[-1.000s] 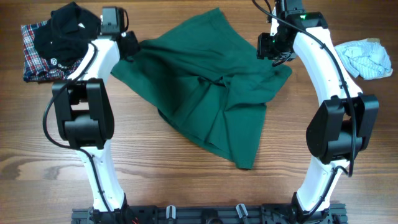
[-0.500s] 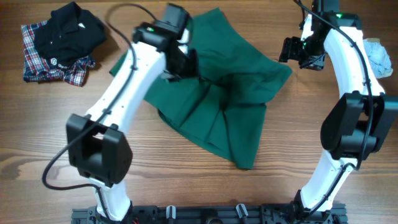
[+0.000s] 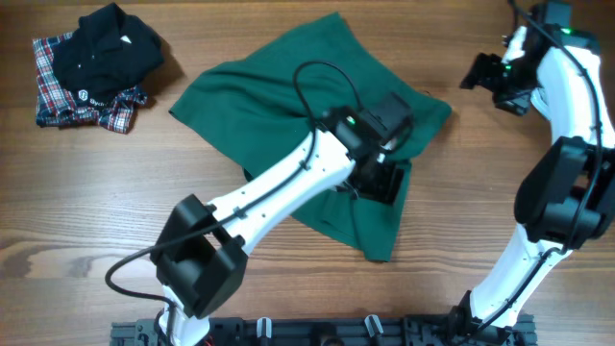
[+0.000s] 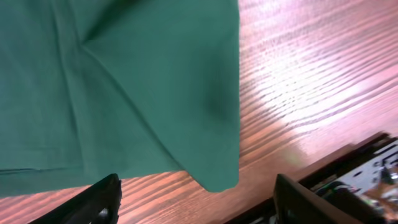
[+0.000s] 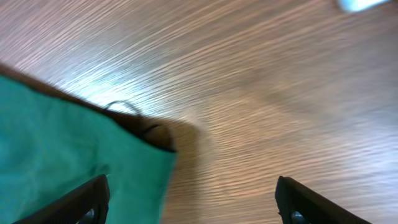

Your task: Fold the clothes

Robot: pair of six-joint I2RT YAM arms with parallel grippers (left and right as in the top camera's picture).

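My left gripper will next grip the green garment's near corner on the wood, to pull it across for folding.
The clothes (image 3: 274, 96), one big dark green garment, lie crumpled across the middle of the table. My left arm reaches over them, and its gripper (image 3: 380, 178) hangs above the garment's right-hand lower part. In the left wrist view a green corner (image 4: 217, 177) lies on the wood just ahead of the open left gripper (image 4: 196, 205), with nothing between the jaws. My right gripper (image 3: 483, 75) is at the far right, off the garment. In its wrist view the right gripper (image 5: 189, 208) stands open over bare wood, beside a green corner (image 5: 62, 149) with a thin cord loop (image 5: 123, 104).
A black shirt on a red-blue plaid shirt (image 3: 96, 62) lies bunched at the back left corner. A scrap of pale cloth (image 5: 360, 4) shows at the top edge of the right wrist view. The black base rail (image 3: 317, 332) runs along the front edge.
My left arm has swung from the garment's upper left edge across to its lower right part and opened its jaws. The right gripper has drawn away to the right of the garment's corner, opening wider.
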